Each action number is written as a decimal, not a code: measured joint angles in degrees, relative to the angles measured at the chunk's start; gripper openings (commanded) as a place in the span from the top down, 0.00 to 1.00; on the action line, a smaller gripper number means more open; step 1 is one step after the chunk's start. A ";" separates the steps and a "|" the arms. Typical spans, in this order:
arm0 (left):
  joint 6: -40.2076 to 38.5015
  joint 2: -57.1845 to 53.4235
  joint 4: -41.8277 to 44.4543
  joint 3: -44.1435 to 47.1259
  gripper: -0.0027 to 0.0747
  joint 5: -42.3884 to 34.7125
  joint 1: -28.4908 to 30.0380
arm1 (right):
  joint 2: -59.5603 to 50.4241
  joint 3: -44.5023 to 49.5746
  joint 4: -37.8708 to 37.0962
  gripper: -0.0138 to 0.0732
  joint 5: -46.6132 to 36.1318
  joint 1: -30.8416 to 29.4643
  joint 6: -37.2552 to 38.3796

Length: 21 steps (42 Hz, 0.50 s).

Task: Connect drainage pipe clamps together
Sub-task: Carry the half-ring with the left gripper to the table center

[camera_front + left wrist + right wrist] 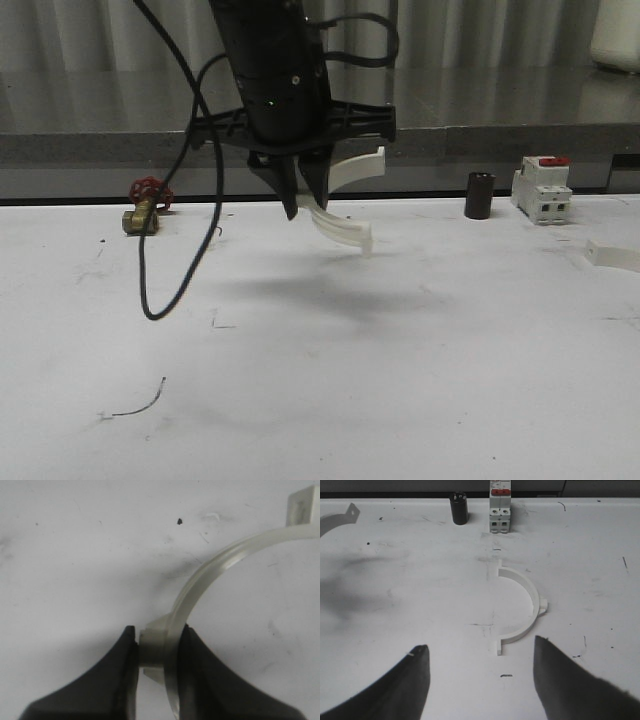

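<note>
The clamp's lower edge [350,243] hangs above the white table and the clamp would drop if I opened now, so my left gripper should keep holding the clamp and lower it about 7 cm first, then let go.
One white drainage pipe clamp [345,230] hangs above the table's middle, pinched at its mid-band lug by my left gripper [303,200]. In the left wrist view the black fingers [120,675] of that gripper [157,650] press the lug from both sides, and the band [210,575] arcs away to a flat end tab. The second clamp [522,605] lies flat on the white table, just ahead of my right gripper [481,645], which is open and holds nothing. That same clamp peeks in at the front view's right edge [612,255].
A black cylinder [479,195] and a white red-topped switch [541,188] stand at the back right. A brass valve with a red handle [145,205] sits at the back left. A black cable [170,250] loops down from the left arm. A grey ledge [90,145] borders the table's far side.
</note>
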 measured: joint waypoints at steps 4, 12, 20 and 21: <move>-2.70 2.17 0.00 -0.34 0.97 0.13 -0.13 | 0.00 0.00 0.00 0.29 0.00 0.00 0.00; -4.09 5.15 -0.96 -0.34 0.97 1.34 -0.13 | 0.00 0.00 0.00 0.29 0.00 0.00 0.00; -4.76 5.79 -1.34 -0.34 0.97 2.69 -0.13 | 0.00 0.00 0.00 0.29 0.00 0.00 0.00; -4.90 5.79 -1.34 -0.34 0.97 2.82 -0.13 | 0.00 0.00 0.00 0.29 0.00 0.00 0.00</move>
